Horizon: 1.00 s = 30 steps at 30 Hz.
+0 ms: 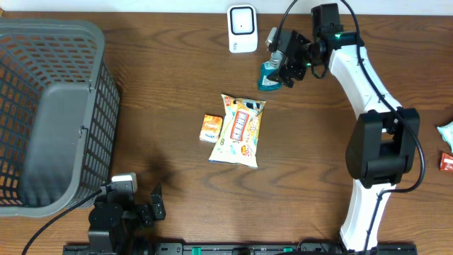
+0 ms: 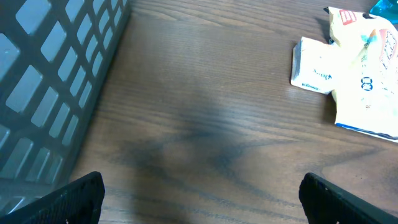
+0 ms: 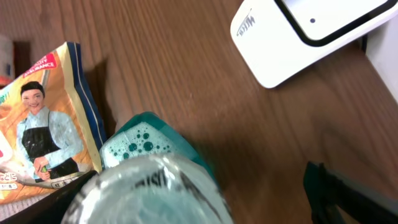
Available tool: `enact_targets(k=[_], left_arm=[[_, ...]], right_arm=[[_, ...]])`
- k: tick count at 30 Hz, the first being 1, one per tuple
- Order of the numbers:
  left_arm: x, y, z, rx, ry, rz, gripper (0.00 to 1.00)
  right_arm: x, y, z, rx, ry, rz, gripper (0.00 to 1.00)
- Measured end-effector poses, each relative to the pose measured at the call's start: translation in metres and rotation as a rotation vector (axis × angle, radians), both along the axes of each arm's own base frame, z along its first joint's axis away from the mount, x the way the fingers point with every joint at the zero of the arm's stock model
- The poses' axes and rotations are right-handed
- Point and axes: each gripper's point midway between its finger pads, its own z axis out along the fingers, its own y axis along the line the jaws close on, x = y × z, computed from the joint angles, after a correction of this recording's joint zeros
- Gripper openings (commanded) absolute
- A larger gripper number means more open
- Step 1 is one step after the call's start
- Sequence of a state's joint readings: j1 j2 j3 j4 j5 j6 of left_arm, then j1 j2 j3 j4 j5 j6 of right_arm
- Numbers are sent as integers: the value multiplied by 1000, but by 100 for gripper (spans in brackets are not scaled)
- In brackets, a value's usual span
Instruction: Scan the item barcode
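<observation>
The robot's right gripper will next grab the teal item by its teal body, below the clear plastic top end (image 1: pixel 276 58) (image 3: pixel 150 194), so that the item can be picked up for barcode scanning.
A teal item with a clear plastic top (image 1: pixel 267 78) stands on the table just in front of the white scanner (image 1: pixel 242 28). My right gripper (image 1: pixel 283 65) is open around it. In the right wrist view the item (image 3: pixel 155 180) fills the left part of the gap, and one dark finger (image 3: pixel 329 193) stands well off to its right. Its barcode is out of view. My left gripper (image 1: pixel 154 205) rests open near the front edge. In its own view the gripper (image 2: pixel 202 199) has only bare wood between the fingers.
A yellow snack bag (image 1: pixel 239 129) and a small orange box (image 1: pixel 211 128) lie mid-table. A grey basket (image 1: pixel 49 106) takes up the left side. Two small packets (image 1: pixel 446 134) lie at the right edge.
</observation>
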State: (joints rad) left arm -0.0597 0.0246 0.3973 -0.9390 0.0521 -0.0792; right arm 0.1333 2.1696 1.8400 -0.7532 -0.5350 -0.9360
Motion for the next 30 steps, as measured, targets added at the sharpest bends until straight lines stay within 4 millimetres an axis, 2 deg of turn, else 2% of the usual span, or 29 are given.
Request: enact_targets(k=[6,12,15,17,19,21,24,30], left_arm=[[0,0,0,0,0,0,100],[0,0,0,0,0,0,100],[0,0,0,0,0,0,100],[0,0,0,0,0,0,100],[0,0,0,0,0,0,100],[0,0,0,0,0,0,100],[0,0,0,0,0,0,100],[0,0,0,0,0,0,100]], right_arm=[[5,3,4,30,-26,11,93],[4,10,-5,71,-2,34,88],[3,12,-11,80,12,39,77],[3,12,-12,85,16,41,63],[2,13,-12,90,20,40,41],[2,14,-12,95,24,37,27],[1,15,-11,112,35,32,21],[-1,20,-9,153,67,21,21]])
